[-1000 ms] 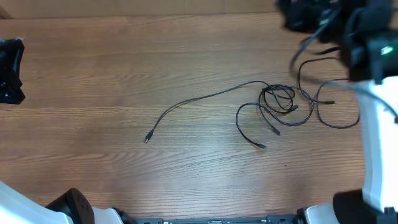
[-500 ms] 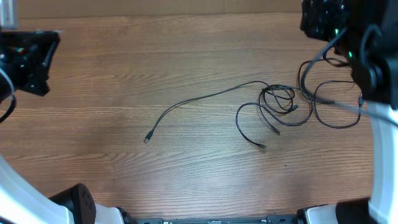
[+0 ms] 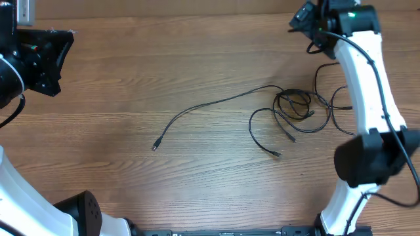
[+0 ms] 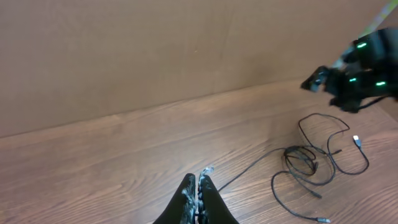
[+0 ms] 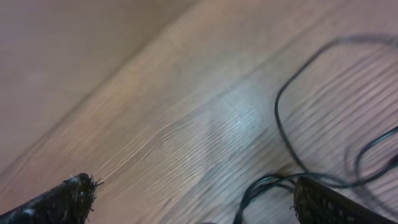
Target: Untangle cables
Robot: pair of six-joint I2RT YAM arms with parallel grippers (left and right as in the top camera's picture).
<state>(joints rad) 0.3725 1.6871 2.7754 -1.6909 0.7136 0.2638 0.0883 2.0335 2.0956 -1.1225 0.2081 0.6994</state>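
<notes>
My right gripper grabs the outer cable loop at the knot's far back edge next, free of the coils, to untangle the loop.
The cables (image 3: 295,105) lie in a loose black knot right of the table's middle. One long strand runs left to a plug (image 3: 155,145), a shorter one ends in a plug (image 3: 275,153), and loops (image 3: 331,108) spread to the right. The left wrist view shows the same cables (image 4: 305,165) ahead on the right. My left gripper (image 4: 199,185) is shut and empty, hanging far left (image 3: 58,54). My right gripper (image 5: 196,199) is open and holds nothing, above the back right edge (image 3: 306,18), with blurred cable strands (image 5: 280,121) on the wood below it.
The wooden table (image 3: 197,59) ends at a plain brown wall (image 4: 186,43) at the back. My right arm's white link (image 3: 367,85) reaches over the right side above the loops, its dark joint (image 3: 367,160) lower down. The left arm's base (image 3: 79,216) sits front left.
The loops have stayed in place on the table. The right arm swung left and back. The left gripper moved slightly right.
</notes>
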